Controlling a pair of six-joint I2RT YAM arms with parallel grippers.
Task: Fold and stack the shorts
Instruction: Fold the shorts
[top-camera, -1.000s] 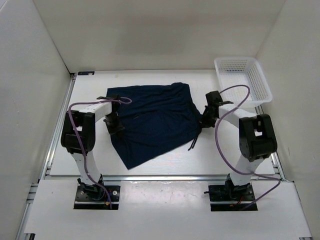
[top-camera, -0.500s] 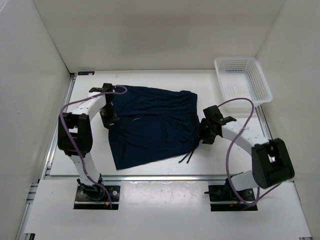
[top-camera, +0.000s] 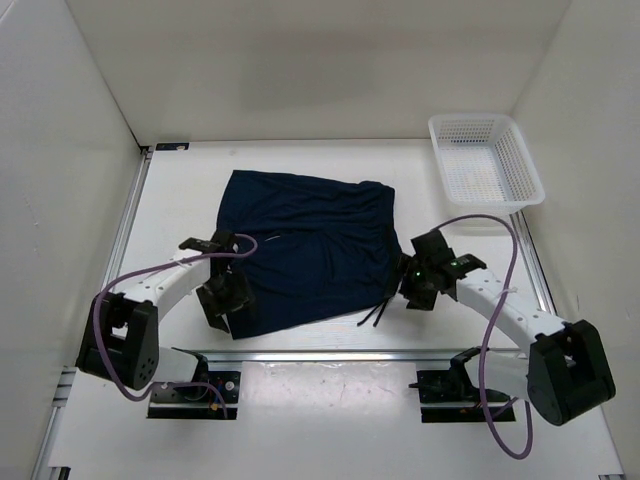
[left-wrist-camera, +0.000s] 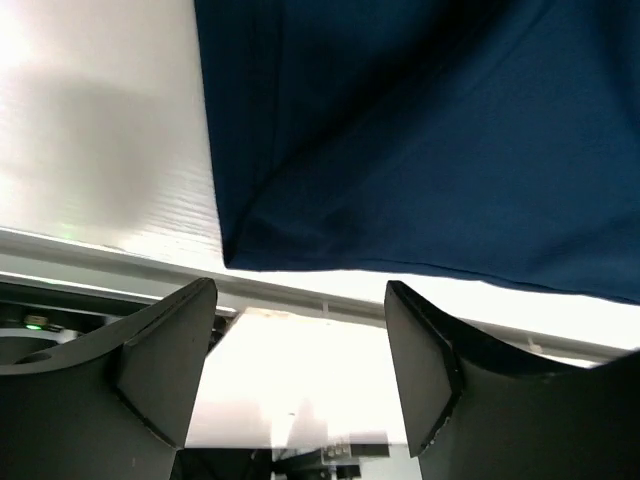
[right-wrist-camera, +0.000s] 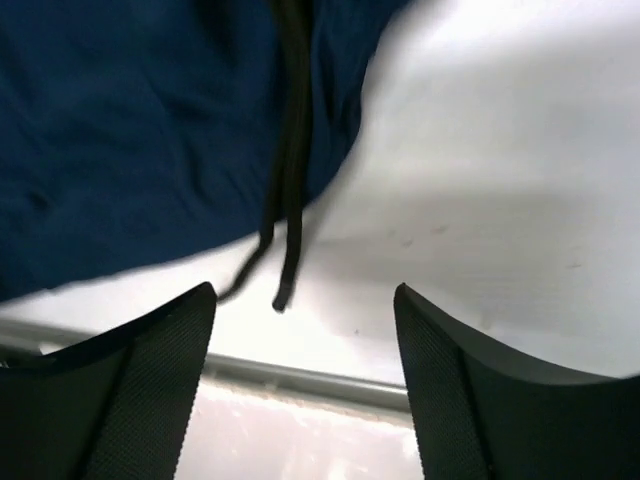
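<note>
The left gripper takes hold of the shorts (top-camera: 310, 245) by their near corner next, to fold their near edge over onto their far side.
The dark navy shorts (top-camera: 310, 245) lie spread flat on the white table, and the thin dark drawstring (top-camera: 378, 312) trails off their near right edge. My left gripper (top-camera: 222, 295) stands open over the near left corner of the shorts, with nothing between its fingers. In the left wrist view the fabric corner (left-wrist-camera: 420, 130) lies beyond the open left gripper (left-wrist-camera: 300, 300). My right gripper (top-camera: 420, 280) is open just right of the shorts. The right wrist view shows the drawstring (right-wrist-camera: 290, 150) and navy cloth (right-wrist-camera: 130, 130) ahead of the open right gripper (right-wrist-camera: 303, 300).
A white mesh basket (top-camera: 520, 165) stands at the back right corner of the table. A metal rail (top-camera: 330, 353) runs along the table's near edge, just behind both grippers. White walls enclose the table on three sides.
Both grippers have opened and let go of the shorts. Both arms have drawn back toward the near edge. The shorts now lie flat, turned slightly clockwise.
</note>
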